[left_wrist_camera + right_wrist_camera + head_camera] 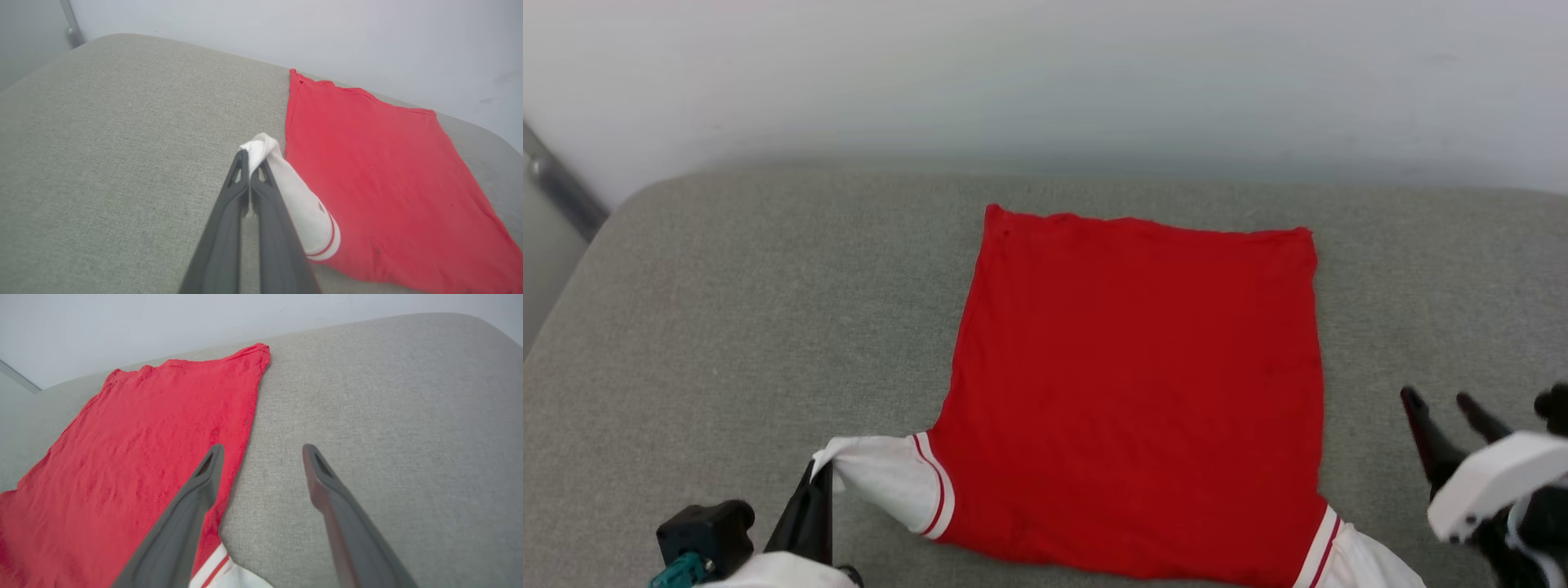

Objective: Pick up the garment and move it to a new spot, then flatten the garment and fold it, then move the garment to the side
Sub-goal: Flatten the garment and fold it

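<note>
My right gripper should next move the jersey and flatten it out, so it needs to grab the red jersey (1135, 382) by its hem corner (1302, 238).
The garment (1135, 384) lies spread flat on the grey cushion, plain red side up, its hem toward the wall. Its white left sleeve (886, 478) is pulled out sideways, and my left gripper (821, 474) is shut on the sleeve's tip. In the left wrist view the gripper (250, 163) pinches the white cloth (302, 208) beside the red body (388, 175). My right gripper (1441, 404) stands open to the right of the garment, holding nothing. The right wrist view has that gripper (261, 451) over bare cushion, with the red cloth (143, 457) and the right sleeve's trim (216, 567) at its left.
The grey upholstered cushion (727, 327) has rounded corners and meets a pale wall (1045, 73) at the back. A metal bar (560, 192) runs diagonally at the far left. Bare cushion lies on both sides of the garment.
</note>
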`<state>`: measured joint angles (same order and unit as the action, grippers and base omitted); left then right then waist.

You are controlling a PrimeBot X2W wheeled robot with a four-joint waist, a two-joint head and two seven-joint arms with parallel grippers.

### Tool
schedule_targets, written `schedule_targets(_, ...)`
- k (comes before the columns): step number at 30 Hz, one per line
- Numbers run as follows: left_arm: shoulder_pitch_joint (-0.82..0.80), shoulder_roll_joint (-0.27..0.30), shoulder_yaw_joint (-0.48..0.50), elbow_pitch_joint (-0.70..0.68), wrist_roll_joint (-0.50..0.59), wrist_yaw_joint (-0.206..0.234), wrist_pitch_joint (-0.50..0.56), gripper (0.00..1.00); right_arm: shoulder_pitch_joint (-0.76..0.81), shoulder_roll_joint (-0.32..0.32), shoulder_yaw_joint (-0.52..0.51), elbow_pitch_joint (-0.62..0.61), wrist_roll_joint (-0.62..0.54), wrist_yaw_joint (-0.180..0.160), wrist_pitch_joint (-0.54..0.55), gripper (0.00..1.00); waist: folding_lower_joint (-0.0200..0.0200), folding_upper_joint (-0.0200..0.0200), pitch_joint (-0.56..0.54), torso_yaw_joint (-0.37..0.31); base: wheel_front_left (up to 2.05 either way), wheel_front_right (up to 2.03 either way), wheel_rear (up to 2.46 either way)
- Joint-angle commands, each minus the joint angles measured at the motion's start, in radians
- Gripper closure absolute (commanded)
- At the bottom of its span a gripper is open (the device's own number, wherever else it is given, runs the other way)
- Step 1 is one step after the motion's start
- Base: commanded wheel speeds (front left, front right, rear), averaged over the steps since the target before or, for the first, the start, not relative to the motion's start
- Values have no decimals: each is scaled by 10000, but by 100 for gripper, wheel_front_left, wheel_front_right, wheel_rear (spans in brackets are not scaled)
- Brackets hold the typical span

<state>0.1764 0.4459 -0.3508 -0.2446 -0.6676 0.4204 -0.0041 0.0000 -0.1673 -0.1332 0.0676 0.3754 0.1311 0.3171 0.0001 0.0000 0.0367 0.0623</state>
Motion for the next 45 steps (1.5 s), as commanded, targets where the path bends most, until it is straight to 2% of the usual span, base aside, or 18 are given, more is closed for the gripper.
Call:
schedule_targets(1, -266, -66, -17, -93, 109, -43, -119, 100, -876, 11, -166, 307, 40, -5, -70, 0, -1, 0, 606, 255, 0, 0, 0)
schedule_targets(8, -1389, -425, -338, -229, 337, -374, -386, 100, -4863, -681, -770, 3413, 83, -6, 906, 0, -1, 0, 2046, 850, 0, 0, 0)
schedule_targets(12, -2025, -668, -578, -71, 419, -716, -545, 100, -6839, -1150, -823, 5107, -259, -6, 1589, 0, -1, 0, 2773, 1301, 0, 0, 0)
schedule_targets(17, -2645, -917, -809, 72, 457, -1073, -790, 100, -8736, -1398, -889, 6726, -898, -6, 2818, 0, -1, 0, 3543, 1735, 0, 0, 0)
schedule_targets(24, -3430, -1073, -1112, 205, 619, -1481, -917, 100, -10200, -1434, -1417, 8170, -1906, -6, 3783, 0, -1, 0, 4218, 2072, 0, 0, 0)
schedule_targets(31, -3689, -1242, -1264, 510, 588, -1642, -999, 100, -10169, -1009, -1793, 9423, -2676, -6, 4513, 0, -1, 0, 4297, 2138, 0, 0, 0)
schedule_targets(32, -3692, -1261, -1273, 560, 578, -1658, -1018, 100, -10160, -992, -1860, 9502, -2723, -6, 4496, 62, -1, 0, 4271, 2149, 0, 0, 0)
schedule_targets(33, -3694, -1272, -1293, 622, 554, -1676, -1034, 100, -10117, -984, -1909, 9611, -2755, -6, 4556, 100, -1, 0, 4217, 2170, 0, 0, 0)
schedule_targets(38, -3721, -1319, -1390, 888, 532, -1745, -1069, 100, -10260, -1235, -1677, 9325, -2747, -6, 3923, 100, -1, 0, 3834, 2248, 0, 0, 0)
schedule_targets(45, -3148, -1102, -1320, 1333, 415, -1582, -1025, 100, -9765, -1824, -43, 8509, -2280, -7, 3385, 100, -1, 0, 2557, 1816, 0, 0, 0)
